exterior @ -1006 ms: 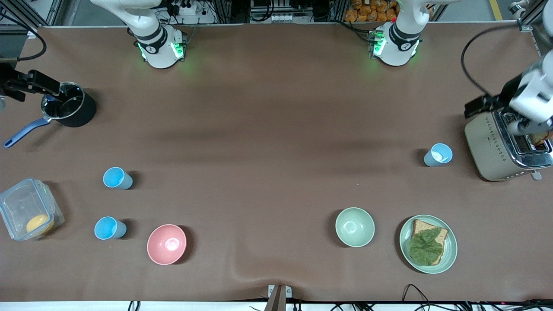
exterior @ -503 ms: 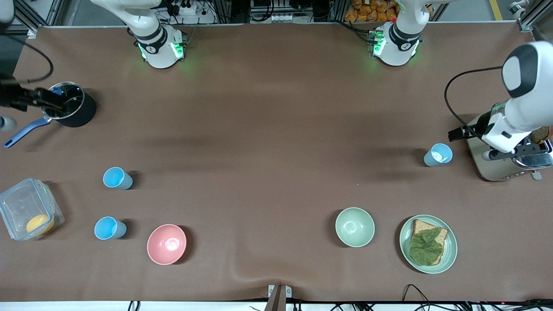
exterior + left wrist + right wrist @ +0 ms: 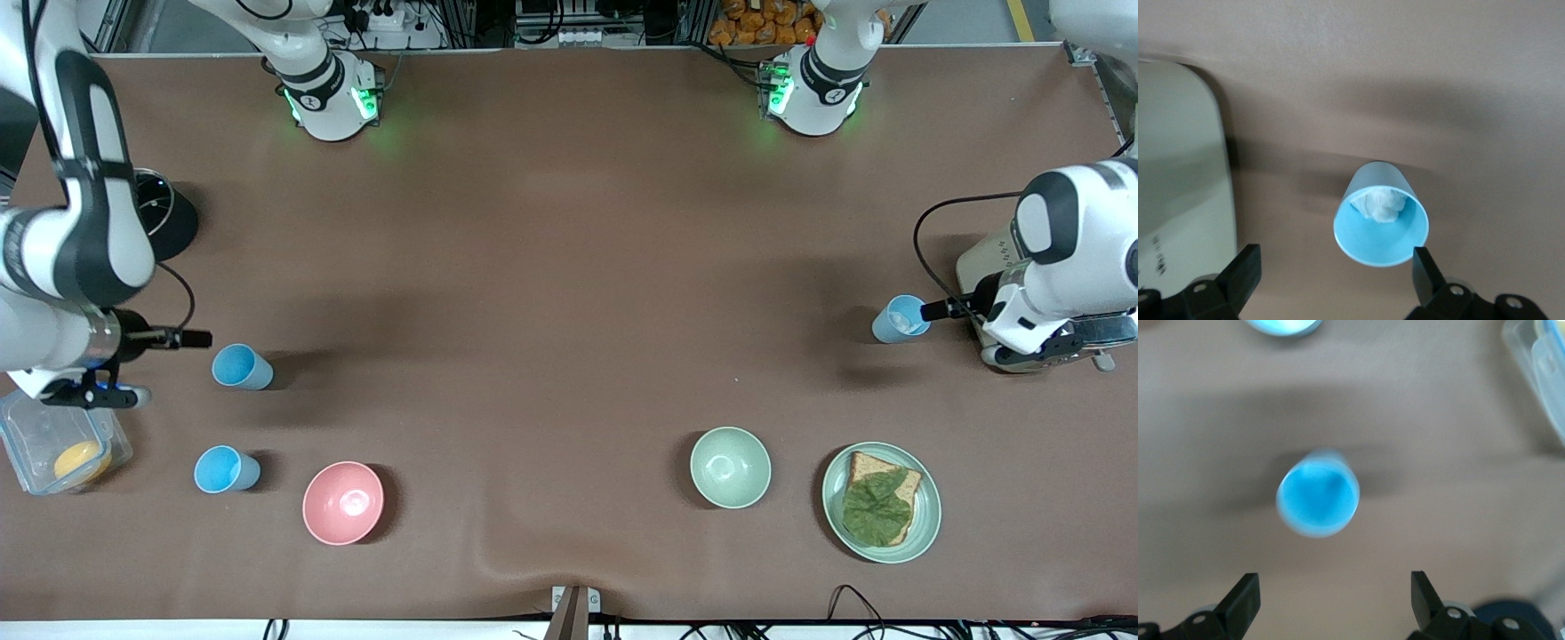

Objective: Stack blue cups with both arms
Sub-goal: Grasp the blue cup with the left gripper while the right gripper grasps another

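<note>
My left gripper lowers next before it closes on the paler blue cup. The fingers hover above the cup's rim, short of the cup's opening, so closing now would miss.
A sky-blue cup (image 3: 240, 366) stands upright at the right arm's end of the table. A second sky-blue cup (image 3: 225, 469) stands nearer the front camera. My right gripper (image 3: 178, 339) hangs open and empty just above and beside the first cup. That cup (image 3: 1318, 495) shows ahead of the open gripper (image 3: 1331, 593) in the right wrist view. A paler blue cup (image 3: 900, 318) stands beside the toaster at the left arm's end. My left gripper (image 3: 942, 309) is open and empty next to it. This cup (image 3: 1381, 215), with something white crumpled inside, lies just ahead of the left gripper (image 3: 1335, 268).
A toaster (image 3: 985, 258) stands close by the left gripper, partly hidden by the arm. A clear lidded container (image 3: 44, 444) and a black pot (image 3: 173, 222) flank the right arm. A pink bowl (image 3: 343, 502), a pale green bowl (image 3: 730, 467) and a plate with bread (image 3: 880, 502) sit nearer the front camera.
The right arm has swung from the pot to over the sky-blue cup. The left arm has moved from the toaster to beside the paler cup. No cup has moved.
</note>
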Tool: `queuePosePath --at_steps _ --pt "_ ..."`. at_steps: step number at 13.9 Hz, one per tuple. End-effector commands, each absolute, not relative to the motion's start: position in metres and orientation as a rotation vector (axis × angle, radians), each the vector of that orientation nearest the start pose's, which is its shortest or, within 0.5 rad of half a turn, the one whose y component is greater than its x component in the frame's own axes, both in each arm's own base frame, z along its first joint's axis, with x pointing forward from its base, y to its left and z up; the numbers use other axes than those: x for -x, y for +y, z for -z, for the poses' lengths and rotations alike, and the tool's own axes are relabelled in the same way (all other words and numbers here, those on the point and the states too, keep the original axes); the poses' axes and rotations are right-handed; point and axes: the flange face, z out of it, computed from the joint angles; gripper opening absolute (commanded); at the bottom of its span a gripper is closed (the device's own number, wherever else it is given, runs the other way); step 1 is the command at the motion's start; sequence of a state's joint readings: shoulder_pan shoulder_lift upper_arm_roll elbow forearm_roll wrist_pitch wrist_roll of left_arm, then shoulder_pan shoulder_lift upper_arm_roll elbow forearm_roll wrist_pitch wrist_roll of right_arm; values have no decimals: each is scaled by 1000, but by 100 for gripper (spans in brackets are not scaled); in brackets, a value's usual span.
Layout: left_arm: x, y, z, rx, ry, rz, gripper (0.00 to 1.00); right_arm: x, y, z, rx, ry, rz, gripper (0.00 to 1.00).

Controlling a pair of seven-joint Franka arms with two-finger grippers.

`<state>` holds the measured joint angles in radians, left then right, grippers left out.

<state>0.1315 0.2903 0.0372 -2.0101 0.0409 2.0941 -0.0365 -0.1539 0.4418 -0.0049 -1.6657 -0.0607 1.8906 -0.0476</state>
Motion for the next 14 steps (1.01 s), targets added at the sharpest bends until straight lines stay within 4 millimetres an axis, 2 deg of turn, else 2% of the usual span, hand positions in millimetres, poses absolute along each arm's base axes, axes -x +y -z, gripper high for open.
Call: queuePosePath --at_steps 1,3,4,7,10,11,12,13,14 --pt "-569 96 -280 3100 -270 -342 100 -633 -151 -307 3134 165 -284 100" --pt "-568 96 -269 3099 -267 -369 100 -627 -171 -278 3090 167 -318 100" --pt "-568 95 -266 3098 -264 -376 100 -624 -167 -268 3042 201 -326 100" --pt "-568 95 -255 3096 -266 -395 96 -628 -151 -265 3005 208 -312 100" --pt "-568 95 -243 3093 -265 -421 89 -624 -151 -243 3015 218 -277 100" --pt "-567 95 -241 3093 -265 -423 84 -623 -148 -232 3017 215 -268 100" --pt "-567 95 -238 3092 -265 -431 74 -623 -147 -224 3017 213 -266 100" --pt "-567 95 -237 3092 -265 -431 64 -623 -143 -214 3016 204 -280 100" --pt "-567 96 -236 3092 -267 -433 49 -623 -141 -209 3014 204 -284 100"
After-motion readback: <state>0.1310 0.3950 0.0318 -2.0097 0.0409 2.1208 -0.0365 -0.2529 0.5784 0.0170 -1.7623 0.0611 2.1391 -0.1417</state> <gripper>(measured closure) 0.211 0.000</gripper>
